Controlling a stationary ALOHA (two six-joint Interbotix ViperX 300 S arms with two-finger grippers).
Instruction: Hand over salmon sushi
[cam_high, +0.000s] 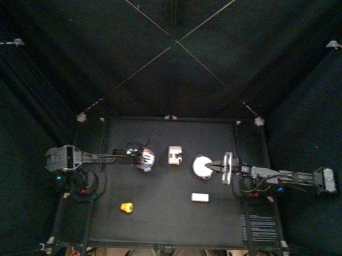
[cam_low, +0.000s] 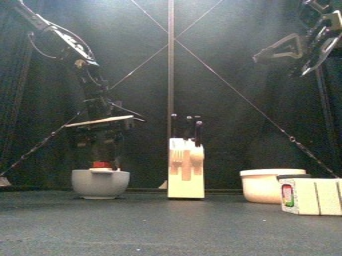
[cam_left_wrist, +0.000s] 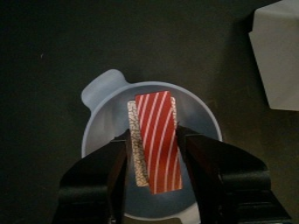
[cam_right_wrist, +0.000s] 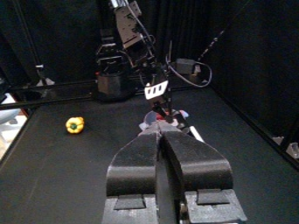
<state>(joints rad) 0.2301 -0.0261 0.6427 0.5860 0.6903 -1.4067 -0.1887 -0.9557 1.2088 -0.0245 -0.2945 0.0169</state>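
My left gripper already holds the salmon sushi by its long sides, so that the salmon sushi's striped end (cam_left_wrist: 155, 98) stays free for my right gripper.
The salmon sushi (cam_left_wrist: 159, 138), a red-and-white striped strip, lies in a small white bowl (cam_left_wrist: 105, 89) with a spout. My left gripper (cam_left_wrist: 160, 162) is closed on the strip, one finger on each side of the strip and pressed against its edges. From the front, the sushi (cam_low: 100, 166) peeks above the bowl (cam_low: 100, 185) at the left, under the left arm. My right gripper (cam_right_wrist: 163, 131) is shut and holds nothing. It hovers right of centre (cam_high: 229, 165) and faces the left arm.
A tall white block (cam_low: 186, 168) stands mid-table. A round white dish (cam_low: 270, 184) sits to its right, and a white rectangular box (cam_low: 315, 195) is near the front right edge. A yellow-orange piece (cam_high: 127, 207) lies front left.
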